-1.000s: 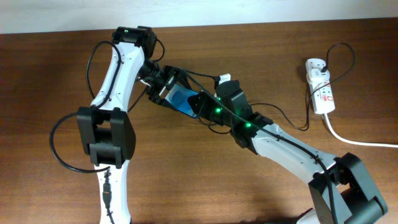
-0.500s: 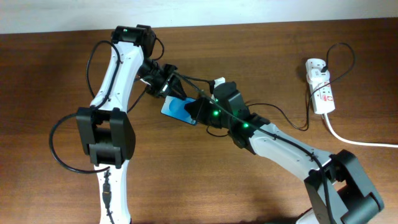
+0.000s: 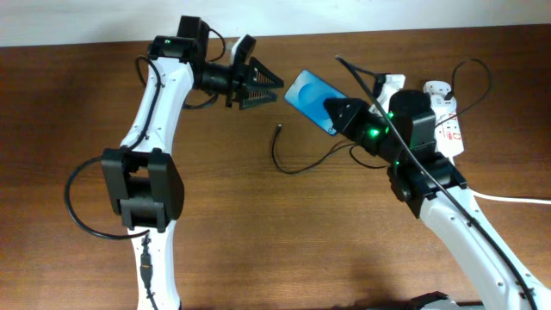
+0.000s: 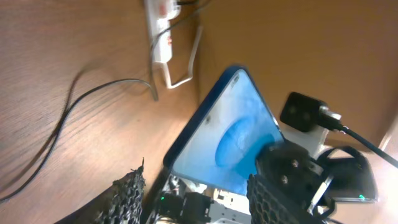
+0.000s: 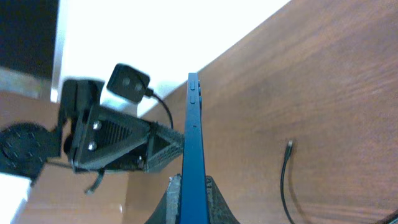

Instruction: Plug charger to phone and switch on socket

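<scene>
Next, my left gripper grabs the phone's edge opposite my right gripper, so my right gripper can then let go of the phone's port end to plug in the charger.
My right gripper (image 3: 341,115) is shut on the phone (image 3: 312,89), a blue-screened smartphone held tilted above the table. In the right wrist view the phone (image 5: 193,137) is edge-on between the fingers (image 5: 193,194). My left gripper (image 3: 261,86) is open and empty, just left of the phone, which also fills the left wrist view (image 4: 227,134) beyond the open fingers (image 4: 205,199). The charger's black plug tip (image 3: 277,131) lies loose on the table below the phone; it also shows in the right wrist view (image 5: 290,144). The socket (image 3: 444,120) lies at the far right.
The socket's thick white cord (image 3: 499,198) runs off the right edge. The thin charger cable (image 3: 297,169) loops on the table in front of the right arm. The table's back edge meets a white wall (image 3: 344,13).
The right gripper lifted the phone and carried it right and back. The left gripper came away from the phone, swung back and closed a little. The charger tip now lies on the table.
</scene>
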Tool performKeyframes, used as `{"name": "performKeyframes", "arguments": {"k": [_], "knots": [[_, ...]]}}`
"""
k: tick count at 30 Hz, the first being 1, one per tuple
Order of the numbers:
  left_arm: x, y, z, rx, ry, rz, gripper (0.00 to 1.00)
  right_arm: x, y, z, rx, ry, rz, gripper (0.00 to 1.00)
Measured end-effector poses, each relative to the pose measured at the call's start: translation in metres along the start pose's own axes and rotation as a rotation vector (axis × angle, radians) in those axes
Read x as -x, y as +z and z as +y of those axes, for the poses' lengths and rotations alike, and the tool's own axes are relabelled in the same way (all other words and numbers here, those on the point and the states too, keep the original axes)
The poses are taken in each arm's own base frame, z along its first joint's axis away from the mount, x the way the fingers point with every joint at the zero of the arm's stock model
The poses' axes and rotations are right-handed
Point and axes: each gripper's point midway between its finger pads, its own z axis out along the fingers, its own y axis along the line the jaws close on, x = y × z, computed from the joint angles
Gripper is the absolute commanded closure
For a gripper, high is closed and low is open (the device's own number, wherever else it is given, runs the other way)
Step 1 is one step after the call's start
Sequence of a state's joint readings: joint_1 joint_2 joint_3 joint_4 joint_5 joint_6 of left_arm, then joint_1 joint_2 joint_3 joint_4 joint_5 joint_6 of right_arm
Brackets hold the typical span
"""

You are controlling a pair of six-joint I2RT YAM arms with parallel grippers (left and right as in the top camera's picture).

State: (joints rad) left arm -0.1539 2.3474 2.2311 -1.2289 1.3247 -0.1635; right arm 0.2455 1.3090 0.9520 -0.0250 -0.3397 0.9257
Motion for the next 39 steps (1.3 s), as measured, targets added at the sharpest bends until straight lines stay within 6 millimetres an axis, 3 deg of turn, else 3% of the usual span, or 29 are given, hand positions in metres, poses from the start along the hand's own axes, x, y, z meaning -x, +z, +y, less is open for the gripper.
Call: {"name": "performKeyframes", "arguments": {"k": [4, 9, 14, 21, 29, 39], "knots": [[0.003, -0.008, -0.02, -0.121, 0.054, -0.003, 0.41, 0.028, -0.001, 0.013, 0.044, 0.083, -0.131, 0.96], [0.002, -0.008, -0.025, -0.152, -0.012, 0.008, 0.41, 0.058, 0.002, 0.029, 0.142, 0.25, -0.271, 0.96], [0.007, -0.009, -0.031, -0.182, -0.022, 0.011, 0.43, 0.043, 0.021, 0.035, 0.142, 0.342, -0.311, 0.96], [0.022, -0.01, -0.038, -0.192, -0.02, 0.003, 0.46, 0.03, 0.045, 0.022, 0.114, 0.49, -0.34, 0.96], [0.04, -0.007, -0.045, -0.169, -0.062, -0.021, 0.44, 0.027, 0.046, 0.034, 0.151, 0.51, -0.352, 0.96], [0.054, 0.03, -0.061, -0.134, -0.099, -0.044, 0.57, 0.019, 0.049, 0.036, 0.154, 0.533, -0.337, 0.96]]}}
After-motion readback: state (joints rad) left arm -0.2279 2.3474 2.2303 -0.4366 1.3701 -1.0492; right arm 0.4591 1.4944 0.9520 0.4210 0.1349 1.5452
